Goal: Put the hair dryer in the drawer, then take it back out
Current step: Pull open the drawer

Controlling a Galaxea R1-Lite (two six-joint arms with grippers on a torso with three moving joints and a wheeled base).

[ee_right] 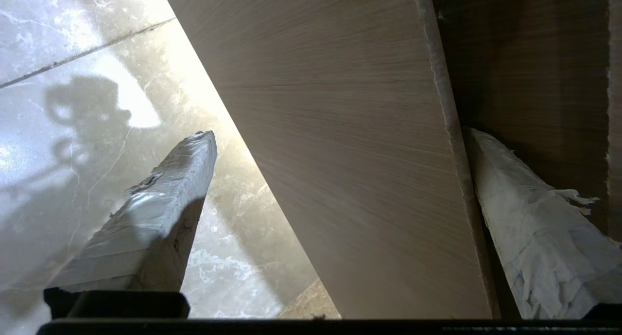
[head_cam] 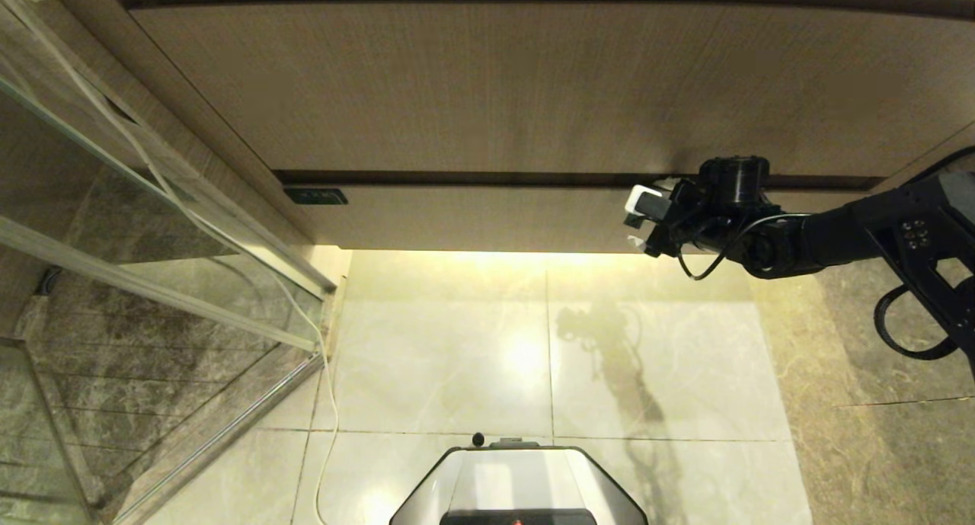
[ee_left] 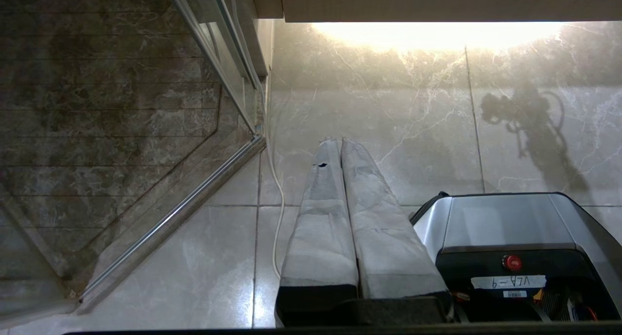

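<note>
The drawer (head_cam: 472, 220) needs to be opened for the hair dryer. My right gripper should pull the drawer front (head_cam: 631, 186) open next with the finger that is behind it.
The drawer (head_cam: 472, 220) is the low, wide wood-grain front under the taller panel, and none of its inside shows. My right gripper (head_cam: 638, 220) is open at the drawer's right part and straddles the front. In the right wrist view the drawer front (ee_right: 350, 203) fills the space inside the right gripper (ee_right: 340, 135). One finger (ee_right: 525, 218) sits in the dark gap past the front's top edge. The other finger (ee_right: 160, 203) hangs over the floor side. The hair dryer is out of view. My left gripper (ee_left: 338, 141) is shut and empty, parked pointing at the floor.
A taller wood panel (head_cam: 487, 91) stands above the drawer. A glass shower screen (head_cam: 152, 281) runs along the left, with a white cord (head_cam: 329, 403) trailing down the tiled floor beside it. My base (head_cam: 518, 487) is at the near edge. A small dark plate (head_cam: 315, 196) sits at the drawer's left end.
</note>
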